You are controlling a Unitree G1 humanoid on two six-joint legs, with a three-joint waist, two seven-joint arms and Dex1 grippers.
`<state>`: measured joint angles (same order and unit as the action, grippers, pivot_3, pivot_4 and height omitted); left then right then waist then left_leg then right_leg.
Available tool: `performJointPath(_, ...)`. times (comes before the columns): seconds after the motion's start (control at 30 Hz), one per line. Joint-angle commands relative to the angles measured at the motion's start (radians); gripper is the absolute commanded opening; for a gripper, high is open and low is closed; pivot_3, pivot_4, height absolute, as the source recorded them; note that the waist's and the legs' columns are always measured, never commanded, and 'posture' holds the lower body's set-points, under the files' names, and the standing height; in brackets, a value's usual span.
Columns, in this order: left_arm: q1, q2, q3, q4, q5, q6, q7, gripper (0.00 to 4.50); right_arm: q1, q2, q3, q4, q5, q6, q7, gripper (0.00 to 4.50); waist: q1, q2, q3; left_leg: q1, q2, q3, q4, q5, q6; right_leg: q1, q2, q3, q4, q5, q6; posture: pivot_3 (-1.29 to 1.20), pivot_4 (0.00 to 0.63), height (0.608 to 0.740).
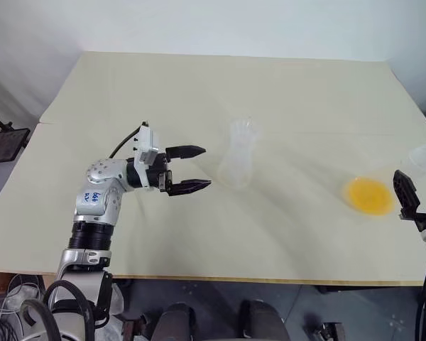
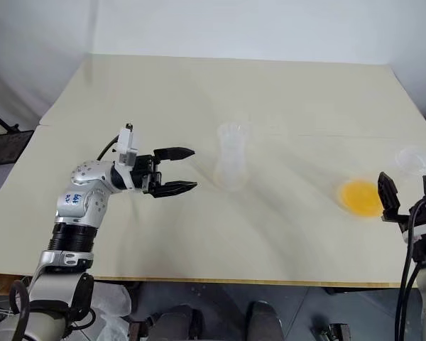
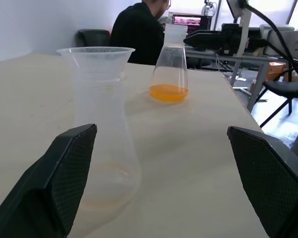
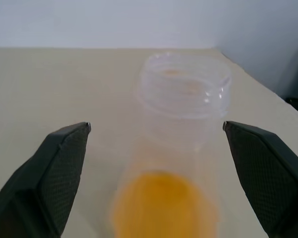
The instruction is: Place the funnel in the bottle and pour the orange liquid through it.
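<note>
The tabletop shows between my right gripper's fingers and the flask's neck, so my gripper would miss the neck now and should move about 5 cm toward the neck before it closes.
The clear bottle [image 1: 236,169] stands upright at the table's middle. The small clear funnel [image 3: 96,55] sits in its neck, flared mouth up. My left gripper [image 1: 206,167] is open and level just left of the bottle, its fingers [image 3: 64,173] apart from it and holding nothing. The orange liquid [image 1: 369,195] lies in the bottom of a clear conical flask [image 4: 185,87] standing upright near the table's right edge. My right gripper [image 2: 406,183] is open just short of that flask, which shows between its fingers [image 4: 54,168] in the right wrist view, with no contact visible.
The pale wooden table [image 1: 199,92] has open surface behind and in front of the bottle. Beyond its far edge, in the left wrist view, a person in black [image 3: 139,32] sits by a desk with equipment [image 3: 228,37] and a chair [image 3: 288,91].
</note>
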<state>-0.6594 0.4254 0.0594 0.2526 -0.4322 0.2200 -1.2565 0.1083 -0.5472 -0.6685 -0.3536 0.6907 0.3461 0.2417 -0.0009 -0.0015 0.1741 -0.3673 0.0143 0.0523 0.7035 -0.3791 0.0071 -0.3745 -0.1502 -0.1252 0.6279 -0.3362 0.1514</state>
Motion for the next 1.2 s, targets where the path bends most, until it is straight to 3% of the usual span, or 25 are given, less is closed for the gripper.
performJointPath(0.03,0.003,0.004,0.003,-0.059,-0.028,0.008,0.013,4.48,-0.038,-0.018,-0.003,0.018,-0.014,-0.016,0.016,4.50,0.000,0.000,0.000,0.000,0.000,0.000,0.000,0.000,0.000,0.000,0.000,0.000,0.000,0.000,0.000,0.00,0.150,0.740)
performJointPath(0.3,-0.001,0.003,-0.001,-0.074,-0.032,0.007,0.029,4.48,-0.192,-0.028,0.002,0.155,0.012,0.021,0.035,4.50,-0.001,0.000,0.000,0.000,0.000,0.001,0.000,0.000,0.000,0.000,0.000,0.000,0.000,0.000,0.000,0.00,0.150,0.740)
performJointPath(0.63,0.005,-0.008,0.001,-0.081,-0.033,-0.008,0.044,4.48,-0.255,-0.056,0.027,0.248,-0.053,-0.005,0.100,4.50,-0.001,0.000,0.000,0.000,0.000,0.001,0.000,0.000,0.000,0.000,0.000,-0.001,0.000,0.000,0.000,0.00,0.150,0.740)
performJointPath(0.73,0.010,-0.012,0.002,-0.086,-0.034,-0.011,0.050,4.50,-0.267,-0.051,0.032,0.258,-0.063,-0.012,0.112,3.93,-0.001,0.000,0.000,0.000,0.000,0.001,0.000,0.000,0.000,0.000,0.000,-0.001,0.000,0.000,0.000,0.00,0.150,0.740)
performJointPath(0.87,0.015,-0.014,0.004,-0.089,-0.035,-0.013,0.053,4.50,-0.281,-0.037,0.039,0.262,-0.070,-0.031,0.130,2.57,-0.001,0.000,0.000,0.000,0.000,0.001,0.000,0.000,0.000,0.000,0.000,-0.001,0.000,0.000,0.000,0.00,0.150,0.740)
performJointPath(0.9,0.016,-0.014,0.005,-0.090,-0.035,-0.013,0.055,4.50,-0.280,-0.035,0.041,0.262,-0.073,-0.032,0.131,2.44,-0.002,0.000,0.000,0.000,0.000,0.001,0.000,0.000,0.000,0.000,0.000,-0.001,0.000,0.000,0.000,0.00,0.150,0.740)
performJointPath(1.2,0.019,-0.006,0.010,-0.074,-0.031,-0.029,0.060,4.50,-0.374,-0.033,0.113,0.190,-0.091,-0.051,0.128,2.45,-0.005,0.001,0.000,0.000,0.000,0.001,0.000,0.000,0.000,-0.001,0.000,-0.001,0.000,0.000,0.000,0.00,0.150,0.740)
